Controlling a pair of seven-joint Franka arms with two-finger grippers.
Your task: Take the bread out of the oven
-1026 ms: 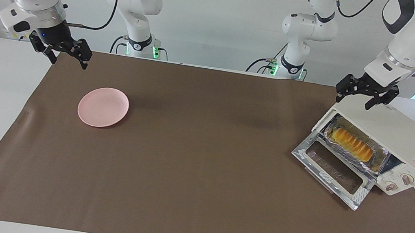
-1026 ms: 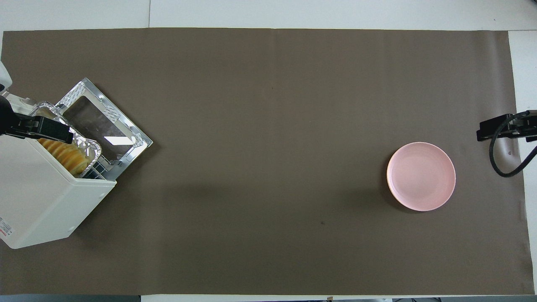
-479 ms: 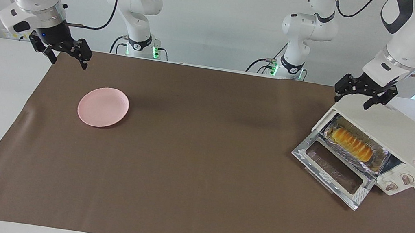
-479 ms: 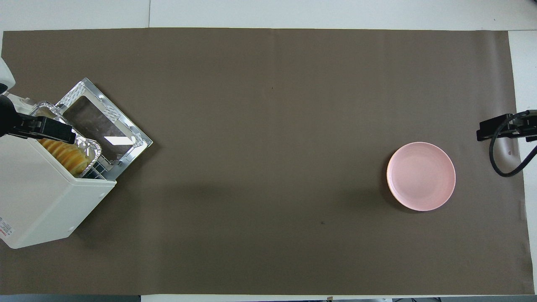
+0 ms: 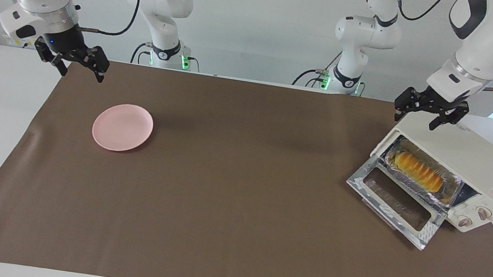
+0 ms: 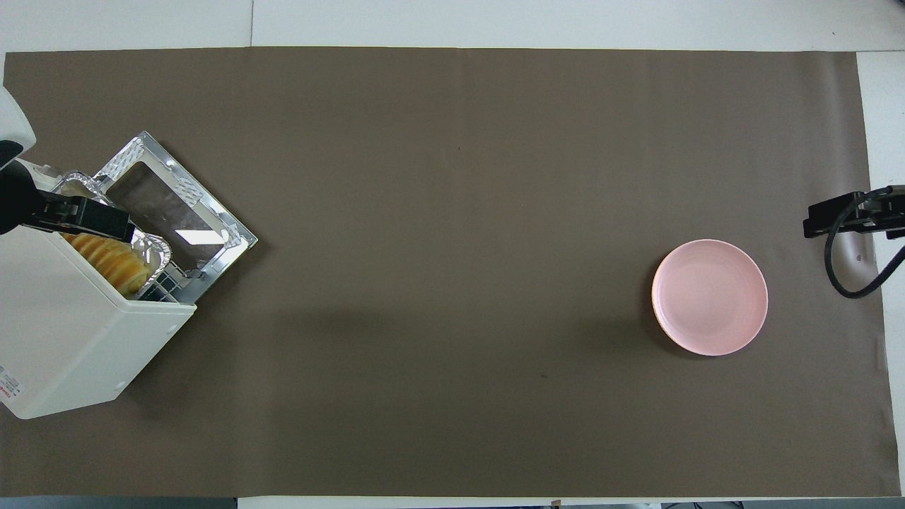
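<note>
My left gripper grabs the tray by its exposed front foil edge [image 6: 150, 241] next, since the oven's white housing closes over the back of the tray.
The cream-white oven [image 5: 477, 161] [image 6: 63, 332] stands at the left arm's end of the table with its glass door [image 5: 393, 204] [image 6: 173, 212] dropped open. Inside, the golden ridged bread [image 5: 418, 170] [image 6: 113, 263] lies in a crinkled foil tray [image 5: 451, 181]. My left gripper [image 5: 418, 119] [image 6: 74, 218] hangs open in the air over the oven's top front edge, above the bread and touching nothing. My right gripper [image 5: 81, 71] [image 6: 841, 215] waits open and with nothing in it over the mat's edge at the right arm's end.
A pink round plate [image 5: 122, 127] [image 6: 709, 297] sits on the brown mat [image 5: 236, 205] toward the right arm's end. Two round knobs [image 5: 474, 217] are on the oven's front beside the door. A black cable [image 6: 852, 276] hangs from the right arm.
My left gripper has drifted a little along the oven's top edge toward the table's middle. The right arm, bread, oven and plate have not moved.
</note>
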